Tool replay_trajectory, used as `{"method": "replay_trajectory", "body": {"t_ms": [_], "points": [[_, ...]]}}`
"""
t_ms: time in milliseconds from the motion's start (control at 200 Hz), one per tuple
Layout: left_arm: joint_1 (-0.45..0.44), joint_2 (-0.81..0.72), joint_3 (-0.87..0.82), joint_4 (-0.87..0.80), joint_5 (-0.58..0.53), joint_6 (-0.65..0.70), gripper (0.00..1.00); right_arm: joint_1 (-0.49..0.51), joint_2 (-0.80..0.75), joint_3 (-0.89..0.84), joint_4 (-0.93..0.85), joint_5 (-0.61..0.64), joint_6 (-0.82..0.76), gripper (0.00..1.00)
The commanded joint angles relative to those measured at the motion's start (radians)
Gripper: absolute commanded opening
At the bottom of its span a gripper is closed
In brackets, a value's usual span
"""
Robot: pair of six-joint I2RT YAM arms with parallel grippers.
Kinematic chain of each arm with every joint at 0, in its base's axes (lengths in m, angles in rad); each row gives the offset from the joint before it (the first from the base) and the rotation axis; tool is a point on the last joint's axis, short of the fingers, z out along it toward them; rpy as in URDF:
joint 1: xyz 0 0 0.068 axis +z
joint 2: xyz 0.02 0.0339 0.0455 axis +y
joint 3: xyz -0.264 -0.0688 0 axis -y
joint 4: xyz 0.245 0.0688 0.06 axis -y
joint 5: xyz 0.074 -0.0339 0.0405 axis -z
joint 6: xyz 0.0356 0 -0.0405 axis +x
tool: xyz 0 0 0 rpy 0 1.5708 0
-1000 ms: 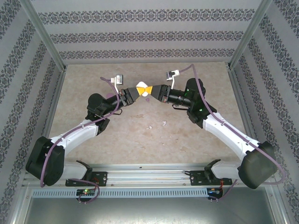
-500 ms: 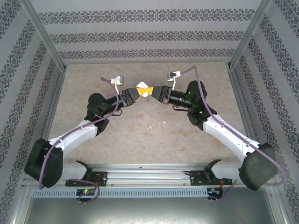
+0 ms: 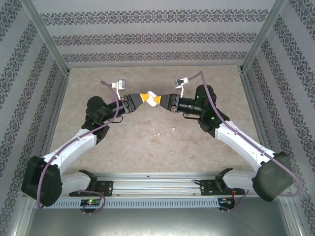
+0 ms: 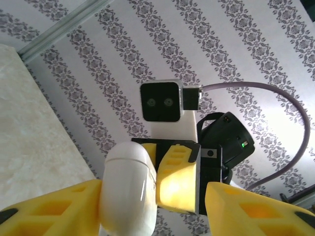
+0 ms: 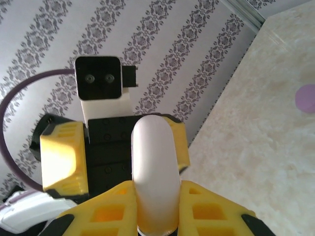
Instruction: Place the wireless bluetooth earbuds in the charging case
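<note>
The lid has to stay free for putting in the earbuds, so the robot's left gripper should next grab the charging case around its body below the lid seam [image 3: 151, 99] [image 4: 127, 195].
A white pill-shaped charging case [image 3: 151, 100] [image 5: 153, 157] is held in the air above the middle of the table. My right gripper [image 3: 158, 101] [image 5: 155, 199] is shut on it from both sides. My left gripper [image 3: 144, 98] [image 4: 153, 209] faces it, partly open. The case [image 4: 125, 184] rests against its left finger, and one yellow finger of the right gripper [image 4: 178, 183] stands inside the gap. The case lid looks closed. Two tiny white earbuds [image 3: 157, 134] [image 3: 173, 130] lie on the table nearer the arm bases.
The beige table [image 3: 221, 88] has patterned walls on three sides and metal corner posts. A pale purple round spot [image 5: 307, 98] lies on the table in the right wrist view. Both wrist cameras [image 4: 161, 102] [image 5: 98, 78] face each other.
The left arm has swung its elbow to the left and drawn its gripper back a little. The two grippers and the case have shifted slightly toward the arm bases.
</note>
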Motion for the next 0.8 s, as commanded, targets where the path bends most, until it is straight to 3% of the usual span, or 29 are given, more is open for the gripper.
{"method": "replay_trajectory", "body": {"t_ms": [0,120,285,560,794], "points": [[0.037,-0.101,0.073,-0.136,0.072,0.168,0.56,-0.012,-0.029,0.071,-0.208,-0.018,-0.194,0.11],[0.04,-0.164,0.087,-0.259,0.127,0.358,0.56,-0.014,-0.033,0.133,-0.36,-0.057,-0.334,0.11],[0.041,-0.186,0.15,-0.461,0.262,0.584,0.56,-0.018,-0.033,0.165,-0.438,-0.098,-0.434,0.11],[0.041,-0.188,0.154,-0.654,0.247,0.719,0.53,-0.017,-0.038,0.159,-0.394,-0.155,-0.442,0.11],[0.039,-0.147,0.13,-0.589,0.262,0.647,0.53,-0.012,-0.042,0.166,-0.39,-0.175,-0.455,0.11]]}}
